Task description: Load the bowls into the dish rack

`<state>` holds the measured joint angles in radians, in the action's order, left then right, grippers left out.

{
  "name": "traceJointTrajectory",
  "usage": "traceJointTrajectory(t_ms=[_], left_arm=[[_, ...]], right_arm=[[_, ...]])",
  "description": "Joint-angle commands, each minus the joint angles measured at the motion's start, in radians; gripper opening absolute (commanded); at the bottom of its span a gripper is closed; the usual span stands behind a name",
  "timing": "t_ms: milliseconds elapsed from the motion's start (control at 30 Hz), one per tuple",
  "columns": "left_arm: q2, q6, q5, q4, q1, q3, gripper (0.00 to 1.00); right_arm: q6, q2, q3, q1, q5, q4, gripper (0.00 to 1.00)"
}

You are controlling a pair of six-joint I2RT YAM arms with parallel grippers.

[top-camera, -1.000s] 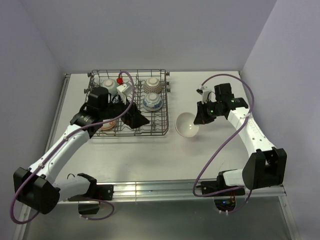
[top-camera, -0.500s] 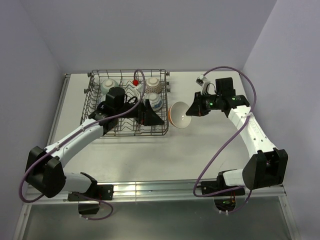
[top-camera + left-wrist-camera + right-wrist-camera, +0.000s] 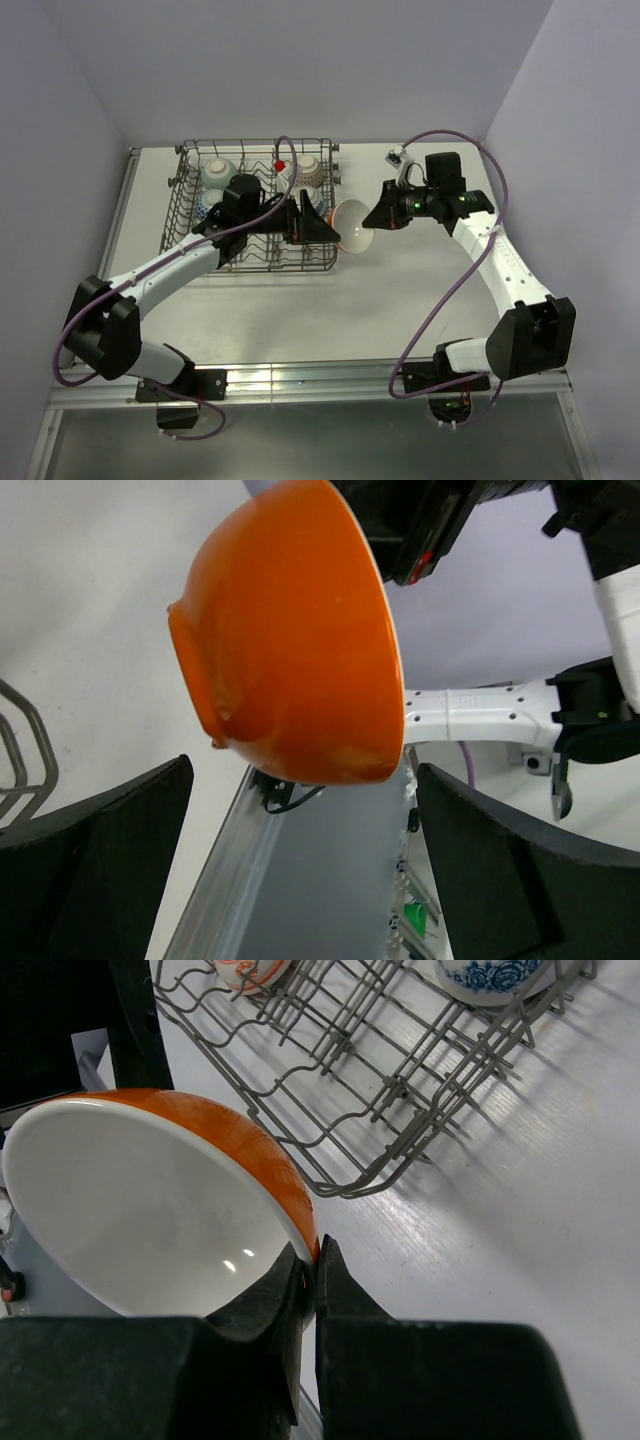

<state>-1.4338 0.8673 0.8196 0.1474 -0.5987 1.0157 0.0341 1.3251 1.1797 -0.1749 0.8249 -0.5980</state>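
The white bowl needs to be loaded into the dish rack, so my left gripper needs to grab it next by its orange side between the bowl's foot and rim.
The white bowl with the orange outside hangs tilted on edge in the air, just right of the dish rack. My right gripper is shut on its rim; the right wrist view shows the fingers pinching the rim and the bowl's white inside. My left gripper is open at the rack's right edge. Its fingers stand wide apart with the orange bowl just beyond them, untouched. In the rack are a pale green bowl, a speckled bowl and a blue-white bowl.
The left arm lies across the rack and hides part of it. The right wrist view shows the rack's wire corner, the blue-white bowl and a red-orange patterned bowl. Walls close in at the back and on both sides.
My right gripper has lifted the white and orange bowl off the table, tipped it on edge and carried it left to the rack. My left arm has swung right across the rack to meet it.
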Motion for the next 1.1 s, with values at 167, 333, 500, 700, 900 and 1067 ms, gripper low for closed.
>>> traceJointTrajectory(t_ms=[167, 333, 500, 700, 900, 1067], left_arm=[[0.018, 0.101, -0.037, 0.135, -0.007, -0.022, 0.99], [0.012, 0.125, -0.053, 0.142, -0.01, -0.023, 0.95], [0.007, 0.144, -0.057, 0.158, -0.01, -0.025, 0.9], [0.001, 0.147, -0.065, 0.152, -0.015, -0.014, 0.86], [0.0, 0.148, -0.071, 0.146, -0.018, -0.008, 0.7], [0.006, 0.141, -0.068, 0.141, -0.019, -0.015, 0.44]], right_arm=[[0.023, -0.014, 0.034, -0.028, 0.039, 0.055, 0.0], [0.015, -0.009, 0.032, -0.035, 0.039, 0.049, 0.0], [0.013, -0.004, 0.034, -0.043, 0.037, 0.041, 0.0], [0.006, 0.003, 0.041, -0.055, 0.036, 0.03, 0.0], [-0.007, 0.011, 0.046, -0.063, 0.029, 0.02, 0.0], [-0.014, 0.02, 0.051, -0.067, 0.033, 0.01, 0.0]])
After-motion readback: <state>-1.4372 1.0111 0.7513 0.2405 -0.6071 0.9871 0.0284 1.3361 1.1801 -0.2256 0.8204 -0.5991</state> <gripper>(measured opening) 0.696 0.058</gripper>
